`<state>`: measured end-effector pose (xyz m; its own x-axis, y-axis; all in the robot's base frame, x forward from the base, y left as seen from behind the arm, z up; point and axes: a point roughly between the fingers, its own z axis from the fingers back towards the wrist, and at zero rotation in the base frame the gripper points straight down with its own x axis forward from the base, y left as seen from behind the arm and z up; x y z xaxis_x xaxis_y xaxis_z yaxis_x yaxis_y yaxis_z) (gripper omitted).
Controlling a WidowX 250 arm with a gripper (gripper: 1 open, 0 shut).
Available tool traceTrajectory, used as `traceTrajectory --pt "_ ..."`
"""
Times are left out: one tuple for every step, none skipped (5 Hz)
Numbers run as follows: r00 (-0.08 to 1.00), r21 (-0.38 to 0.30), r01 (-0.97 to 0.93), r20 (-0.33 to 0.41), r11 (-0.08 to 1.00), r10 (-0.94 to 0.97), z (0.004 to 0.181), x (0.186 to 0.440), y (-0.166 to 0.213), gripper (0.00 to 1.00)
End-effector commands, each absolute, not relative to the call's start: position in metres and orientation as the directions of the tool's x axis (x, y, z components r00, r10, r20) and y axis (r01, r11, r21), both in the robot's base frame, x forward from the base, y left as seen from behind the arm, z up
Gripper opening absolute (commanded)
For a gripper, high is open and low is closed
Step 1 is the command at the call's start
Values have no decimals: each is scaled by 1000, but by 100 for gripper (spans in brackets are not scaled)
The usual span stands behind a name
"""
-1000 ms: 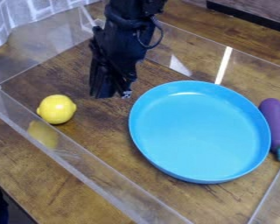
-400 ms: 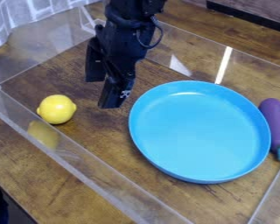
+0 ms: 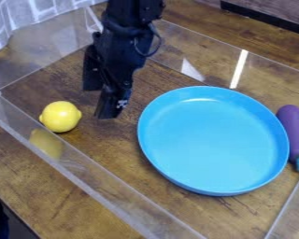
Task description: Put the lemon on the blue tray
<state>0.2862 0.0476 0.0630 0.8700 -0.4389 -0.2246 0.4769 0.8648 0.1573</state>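
My gripper grabs the lemon by its rounded middle next, to put it on the blue tray.
A small yellow lemon rests on the wooden table at the left, close to the clear wall. The big round blue tray lies to its right with nothing on it. My black gripper hangs over the table between the two, up and to the right of the lemon and apart from it. Its fingers stand open with nothing between them.
A purple eggplant lies just off the tray's right rim. Clear plastic walls fence the table on the left and front. A bright glare streak runs behind the tray.
The gripper went from shut to open and shifted a little left, toward the lemon. Lemon, tray and eggplant have not moved.
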Motion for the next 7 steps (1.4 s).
traceTrajectory --pt "874 173 474 -210 863 -438 65 287 61 100" --pt "871 171 477 -221 862 -438 58 286 67 100" --pt "882 173 458 -215 872 -420 58 277 74 100" --pt "901 183 421 -196 889 -386 62 267 82 100" --pt "912 182 399 -177 899 -369 64 263 86 100" --pt "919 181 383 -171 906 -354 60 261 88 100" --pt "925 177 370 -165 912 -343 54 260 91 100"
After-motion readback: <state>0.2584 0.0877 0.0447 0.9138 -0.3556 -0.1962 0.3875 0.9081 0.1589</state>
